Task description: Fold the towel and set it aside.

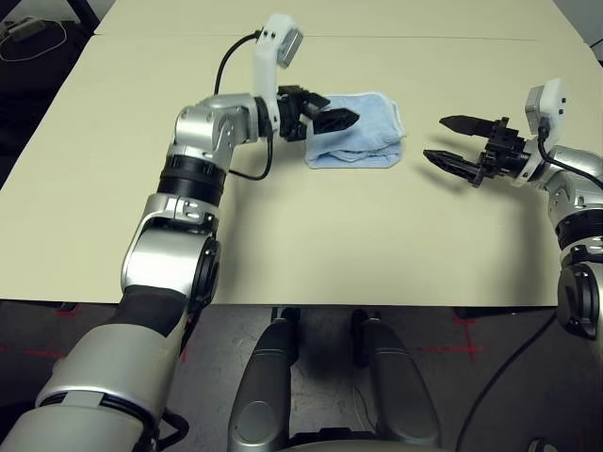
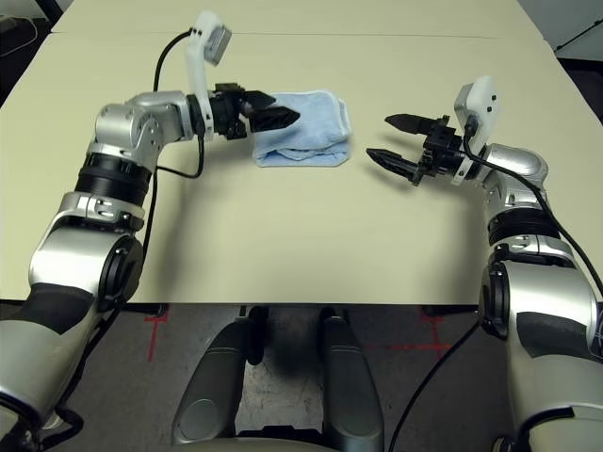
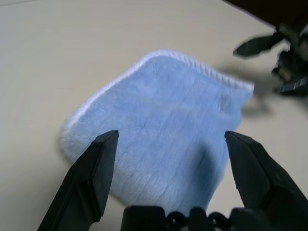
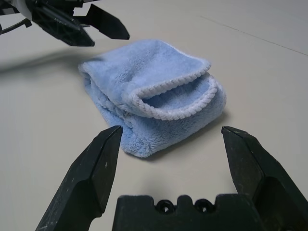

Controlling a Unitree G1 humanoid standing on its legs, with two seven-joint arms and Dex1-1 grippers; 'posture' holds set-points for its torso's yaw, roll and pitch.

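Note:
The towel's white-stitched layers stand up loosely on top of the bundle, so I will close my empty right gripper next and then press the towel down with its closed fingers.
The light blue towel lies folded into a thick bundle on the far middle of the tan table. Its white-stitched edges face my right arm. My left gripper hovers open over the towel's left half, and its fingers straddle the cloth without holding it. My right gripper stands open a short way right of the towel, pointing at it, with nothing between its fingers. Seen from the right wrist, the towel sits just ahead, apart from the fingertips.
The table's near edge runs in front of my body, with dark floor below. A seam crosses the table behind the towel. A black cable loops off my left wrist. Bare tabletop spreads in front of the towel.

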